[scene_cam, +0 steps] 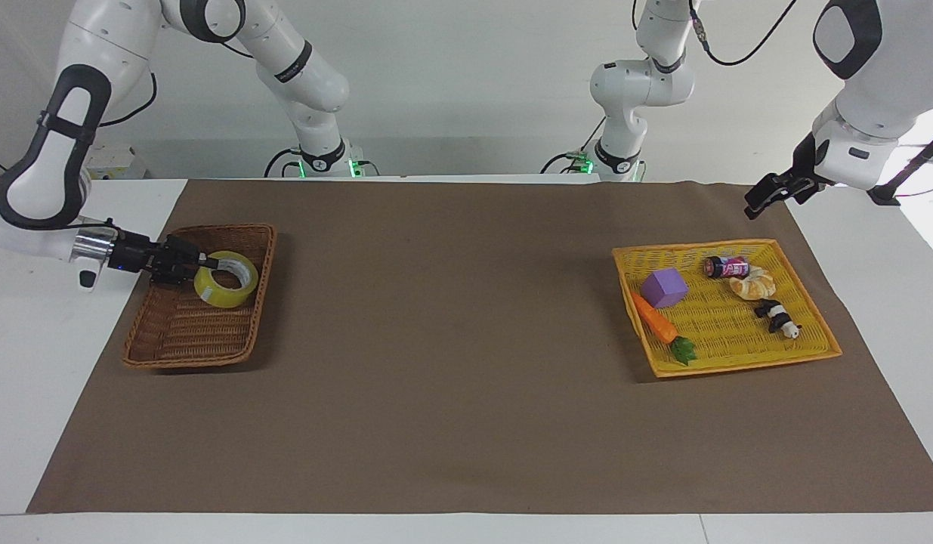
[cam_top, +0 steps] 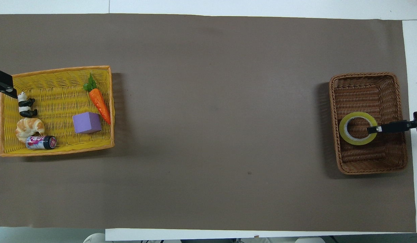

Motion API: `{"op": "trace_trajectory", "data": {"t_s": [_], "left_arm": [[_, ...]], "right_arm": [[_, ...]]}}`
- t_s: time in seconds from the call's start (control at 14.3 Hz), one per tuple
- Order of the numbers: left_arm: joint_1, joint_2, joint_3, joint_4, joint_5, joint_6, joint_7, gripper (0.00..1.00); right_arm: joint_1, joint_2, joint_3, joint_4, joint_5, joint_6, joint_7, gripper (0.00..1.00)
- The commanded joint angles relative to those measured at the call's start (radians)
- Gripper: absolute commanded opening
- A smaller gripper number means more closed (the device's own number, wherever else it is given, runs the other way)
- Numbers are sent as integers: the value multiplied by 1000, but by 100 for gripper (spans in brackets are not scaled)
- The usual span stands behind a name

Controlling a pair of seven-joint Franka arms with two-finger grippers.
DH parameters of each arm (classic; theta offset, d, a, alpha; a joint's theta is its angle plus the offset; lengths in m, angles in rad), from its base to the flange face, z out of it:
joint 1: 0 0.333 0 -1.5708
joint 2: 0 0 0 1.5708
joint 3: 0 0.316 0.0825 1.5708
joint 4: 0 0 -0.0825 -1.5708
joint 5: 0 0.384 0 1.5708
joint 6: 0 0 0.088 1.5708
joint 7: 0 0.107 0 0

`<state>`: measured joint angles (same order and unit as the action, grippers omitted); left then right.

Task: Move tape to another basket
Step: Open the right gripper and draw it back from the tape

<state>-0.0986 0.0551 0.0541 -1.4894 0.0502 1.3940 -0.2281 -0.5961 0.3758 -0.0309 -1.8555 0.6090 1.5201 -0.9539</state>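
The yellow tape roll sits low inside the brown wicker basket's rim, so it is time for my right gripper to let go of the tape roll now.
The yellow tape roll [scene_cam: 226,279] lies low inside the brown wicker basket [scene_cam: 186,332] at the right arm's end of the table. My right gripper [scene_cam: 207,264] reaches in over the basket's outer side and is shut on the roll's wall, one finger inside the core. In the overhead view the tape [cam_top: 358,128] sits near the middle of the basket [cam_top: 360,98], with the right gripper [cam_top: 373,129] on its rim. My left gripper [scene_cam: 761,202] waits in the air over the outer corner of the yellow tray; it also shows in the overhead view [cam_top: 4,87].
The flat yellow tray [scene_cam: 738,332] at the left arm's end holds a purple cube [scene_cam: 664,288], a carrot [scene_cam: 657,321], a panda figure [scene_cam: 776,317], a croissant [scene_cam: 753,283] and a small can [scene_cam: 727,266]. A brown mat covers the table between tray and basket.
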Motion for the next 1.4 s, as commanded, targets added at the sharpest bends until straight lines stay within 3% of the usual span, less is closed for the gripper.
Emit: {"op": "trace_trajectory", "data": {"t_s": [0.0, 0.07, 0.14, 0.49, 0.84, 1.12, 1.33], "left_arm": [[8, -20, 6, -22, 14, -1, 7, 100], [8, -20, 6, -22, 14, -3, 6, 100], [8, -20, 6, -22, 14, -3, 6, 100], [7, -20, 6, -22, 14, -3, 7, 100], [7, -20, 4, -22, 14, -1, 7, 100], [-1, -20, 6, -22, 14, -1, 6, 100], [7, -18, 4, -12, 14, 5, 18, 100]], "right_arm": [[8, -18, 6, -16, -41, 46, -43, 36], [25, -18, 6, -16, -41, 57, -45, 85], [28, -17, 6, -14, -43, 69, -46, 100], [74, -47, 8, 7, -123, 159, -74, 100], [263, -230, 8, 22, -417, 298, -40, 100], [373, -333, 14, 74, -504, 246, 185, 100], [441, -345, 16, 212, -577, 27, 604, 100]]}}
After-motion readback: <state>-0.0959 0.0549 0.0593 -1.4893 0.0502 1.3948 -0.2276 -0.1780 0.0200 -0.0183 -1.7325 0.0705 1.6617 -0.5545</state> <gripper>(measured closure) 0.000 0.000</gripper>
